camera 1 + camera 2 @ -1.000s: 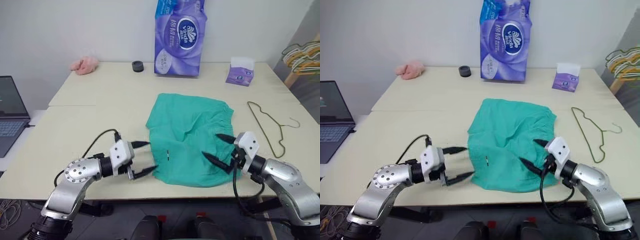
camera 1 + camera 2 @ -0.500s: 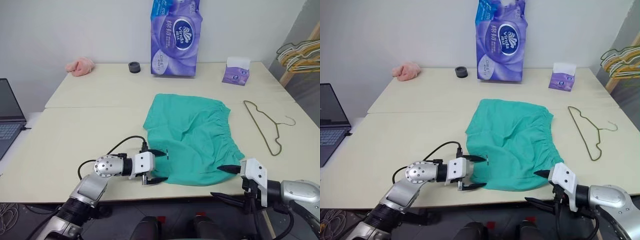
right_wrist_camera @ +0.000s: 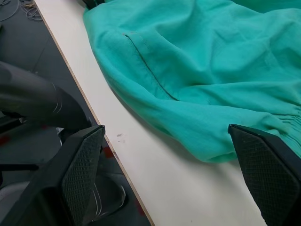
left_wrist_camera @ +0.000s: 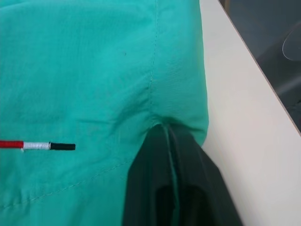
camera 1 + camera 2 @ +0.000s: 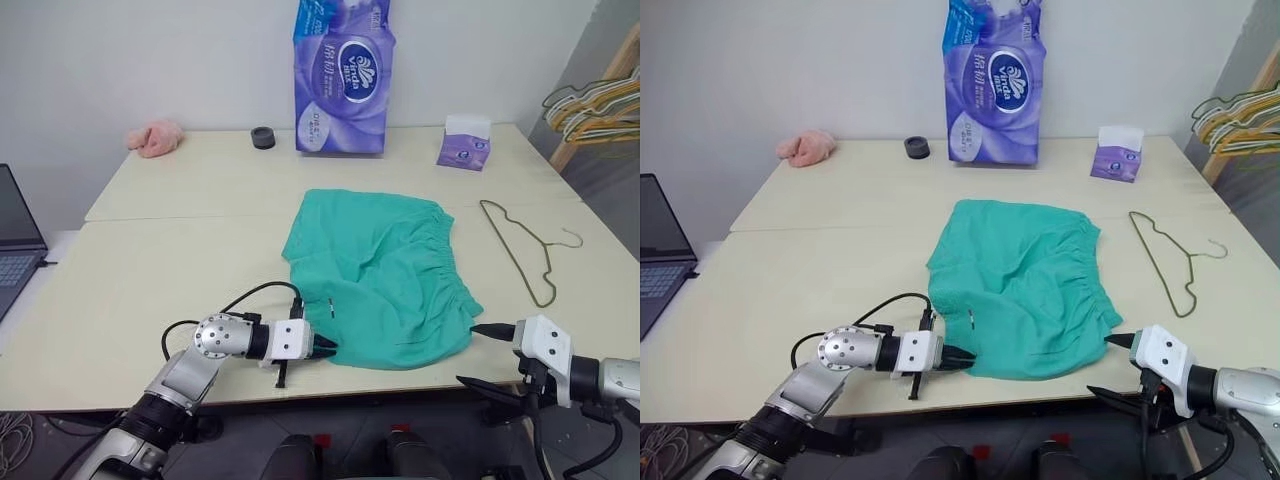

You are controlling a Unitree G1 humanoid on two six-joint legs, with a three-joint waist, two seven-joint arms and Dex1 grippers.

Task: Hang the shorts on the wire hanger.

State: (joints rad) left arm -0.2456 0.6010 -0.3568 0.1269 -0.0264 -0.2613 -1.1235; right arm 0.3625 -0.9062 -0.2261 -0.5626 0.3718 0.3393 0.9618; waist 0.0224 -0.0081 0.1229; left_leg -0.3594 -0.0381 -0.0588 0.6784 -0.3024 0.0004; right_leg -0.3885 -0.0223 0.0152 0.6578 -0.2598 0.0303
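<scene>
The robot's right gripper needs to grab the shorts' waistband corner (image 5: 468, 341) (image 3: 218, 148) next, because that corner bulges up off the table while the rest of the shorts lies slack.
The teal-green shorts (image 5: 375, 270) lie flat in the middle of the cream table (image 5: 150, 270), waistband toward the right. My left gripper (image 5: 325, 349) is shut on the shorts' near-left corner by the front edge. In the left wrist view the fingers (image 4: 188, 188) pinch a fold of the hem. My right gripper (image 5: 472, 354) stands open just past the table's front edge, close to the shorts' near-right corner and apart from it. The wire hanger (image 5: 509, 250) lies flat on the table to the right of the shorts.
A tall purple tissue pack (image 5: 343, 85), a small purple box (image 5: 462, 150), a black roll (image 5: 263, 137) and a pink cloth lump (image 5: 155, 138) sit along the back. A laptop (image 5: 15, 240) is far left. A bunch of hangers (image 5: 590, 100) is at the far right.
My left gripper has shut on the shorts' near-left corner. My right gripper has drawn back off the shorts, past the table's front edge, still open. The camera has shifted.
</scene>
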